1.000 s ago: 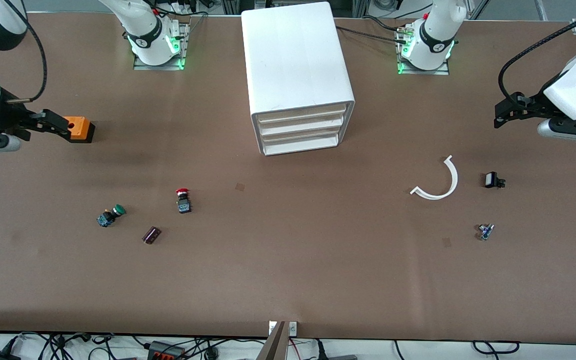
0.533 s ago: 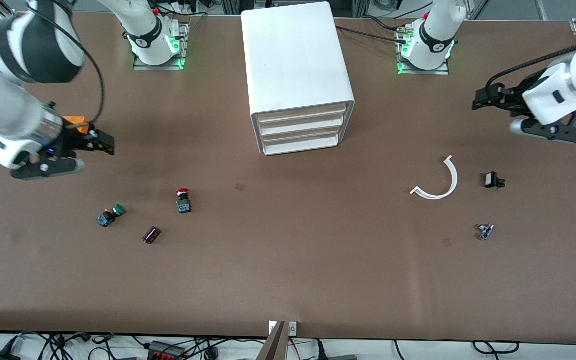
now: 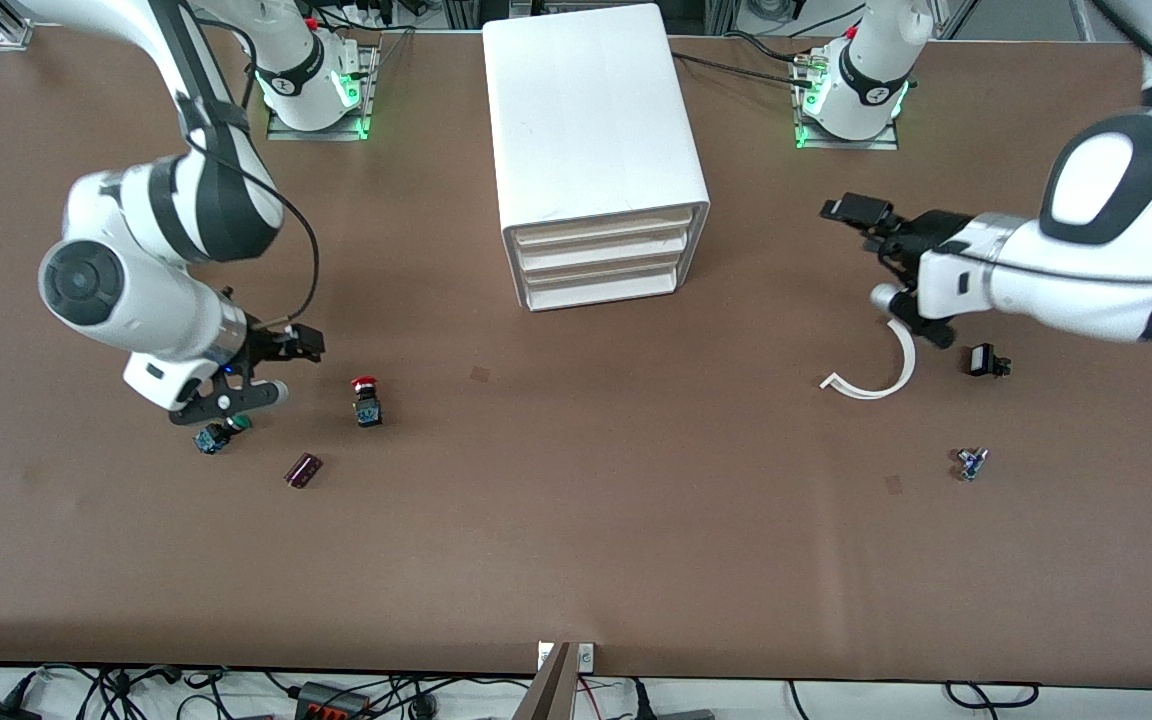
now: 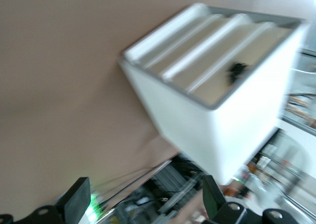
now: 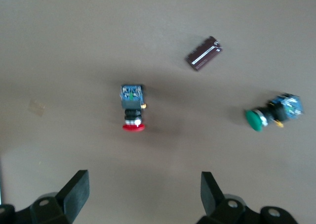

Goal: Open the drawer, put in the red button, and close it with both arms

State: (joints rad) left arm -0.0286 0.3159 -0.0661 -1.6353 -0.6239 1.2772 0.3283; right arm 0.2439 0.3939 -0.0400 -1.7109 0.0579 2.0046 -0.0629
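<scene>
I need to grab the red button by its blue body (image 3: 368, 413) with my right gripper next, so its red cap (image 3: 364, 382) stays free as it goes into the drawer.
The red button (image 3: 366, 399) lies on its side on the brown table, nearer the front camera than the white drawer unit (image 3: 596, 150). Both drawers (image 3: 601, 262) are shut. My right gripper (image 3: 304, 346) is open and empty. It hangs over the table beside the red button, toward the right arm's end. The right wrist view shows the red button (image 5: 132, 112) ahead of the open right gripper (image 5: 143, 194). My left gripper (image 3: 853, 212) is open and empty in the air, beside the drawer unit toward the left arm's end. The left wrist view shows the left gripper (image 4: 144, 199) facing the unit (image 4: 222, 75).
A green-capped button (image 3: 216, 436) lies partly under my right hand and also shows in the right wrist view (image 5: 274, 112). A dark purple part (image 3: 303, 470) lies near it. A white curved strip (image 3: 876, 370), a black part (image 3: 986, 360) and a small blue part (image 3: 971, 462) lie toward the left arm's end.
Both arms swung in toward the middle. The right gripper moved from beside the orange box to beside the red button and now hides that box. The left gripper moved toward the drawer unit.
</scene>
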